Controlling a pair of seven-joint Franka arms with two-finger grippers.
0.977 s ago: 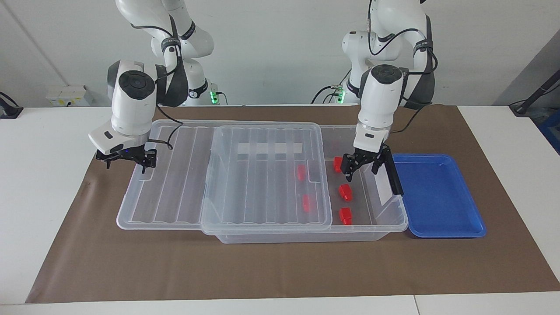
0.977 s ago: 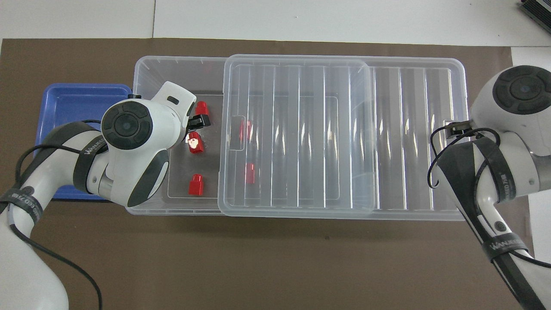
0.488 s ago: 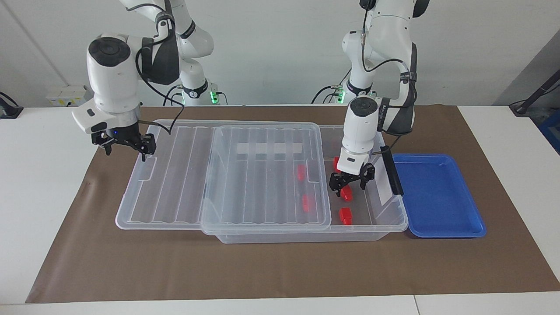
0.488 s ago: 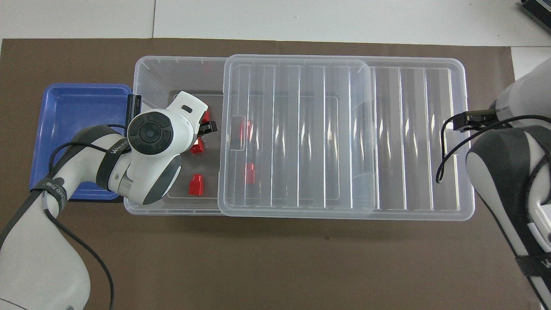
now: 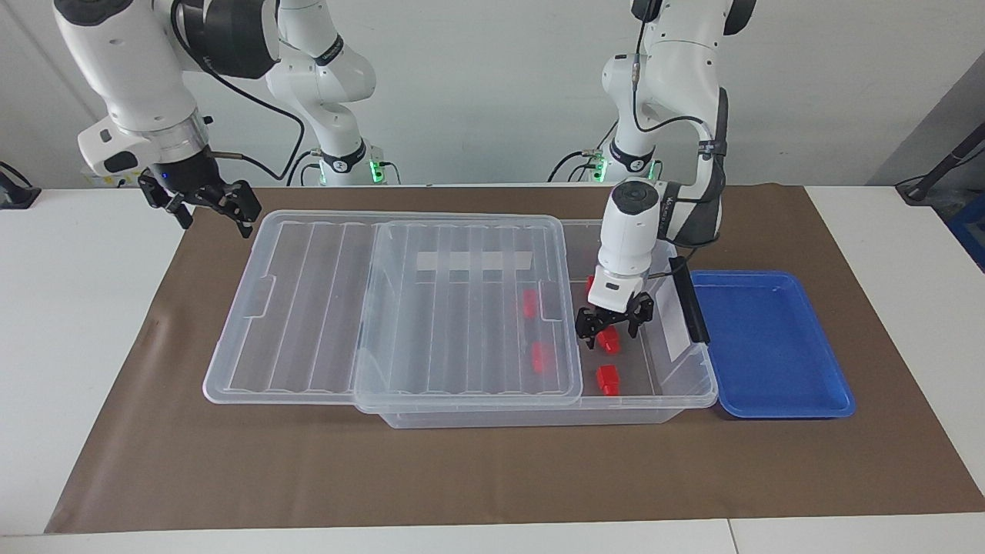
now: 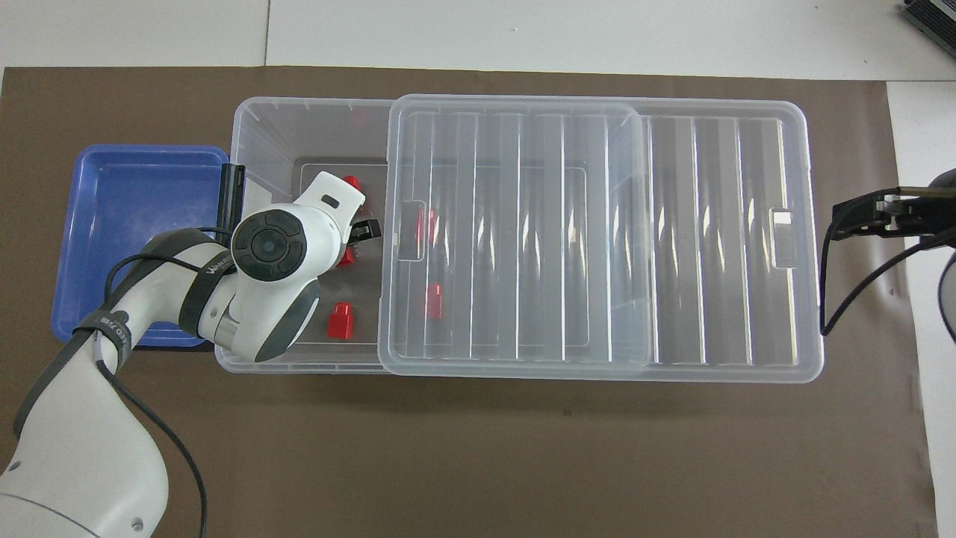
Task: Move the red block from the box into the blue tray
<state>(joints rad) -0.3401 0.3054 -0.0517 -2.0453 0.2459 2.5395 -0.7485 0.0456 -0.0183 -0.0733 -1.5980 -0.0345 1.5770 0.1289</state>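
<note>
Next, my left gripper grabs the red block by its body to carry it from the box into the blue tray.
The clear box has its ribbed lid slid toward the right arm's end. Three red blocks lie in the uncovered part; two more show through the lid. My left gripper is low inside the box, open, its fingers either side of the middle red block. The blue tray lies beside the box at the left arm's end, with nothing in it. My right gripper is open and empty, raised off the lid's end.
A black clip handle stands on the box's end wall between the left gripper and the tray. A brown mat covers the table under everything. One red block lies farther from the robots, another nearer.
My left gripper has come down into the box onto the middle red block. My right gripper has risen and pulled away from the lid's end, out to the right in the overhead view.
</note>
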